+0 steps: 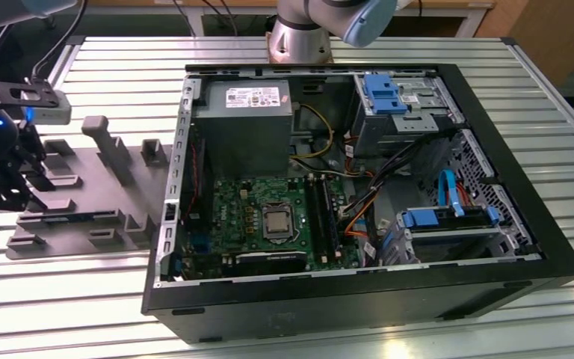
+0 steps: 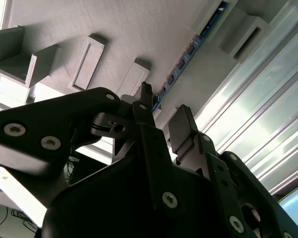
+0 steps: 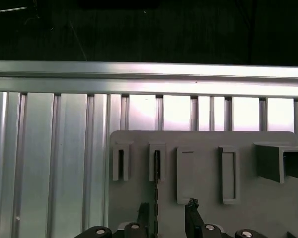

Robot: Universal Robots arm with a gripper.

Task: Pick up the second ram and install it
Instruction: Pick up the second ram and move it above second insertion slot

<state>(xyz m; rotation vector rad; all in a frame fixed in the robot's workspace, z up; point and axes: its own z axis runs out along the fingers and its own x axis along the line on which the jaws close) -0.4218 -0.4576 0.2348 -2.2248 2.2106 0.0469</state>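
Observation:
The second ram stands on edge in the holder slot [image 3: 157, 161]. My gripper should grab the second ram by its exposed upper edge [image 3: 156, 210].
The second ram [image 2: 188, 49] is a thin blue-green stick with dark chips, standing on edge in a slot of the grey holder plate [image 2: 139, 29]. In the first wrist view the second ram [image 3: 157, 188] is a narrow dark line running down between my two fingers. My gripper [image 3: 168, 214] is open, one finger on each side of the stick, which lies closer to one finger [image 3: 144, 214]. I cannot tell whether that finger touches it. In the exterior view my gripper [image 1: 8, 198] hangs over the holder plate [image 1: 98, 187] at the far left.
An open black computer case [image 1: 367, 292] fills the middle of the slatted metal table [image 1: 526, 82], with the green motherboard [image 1: 257, 213] and its long black sockets [image 1: 322, 213] inside. Grey blocks and posts [image 1: 102, 138] rise from the holder plate. Cables cross the case's right half.

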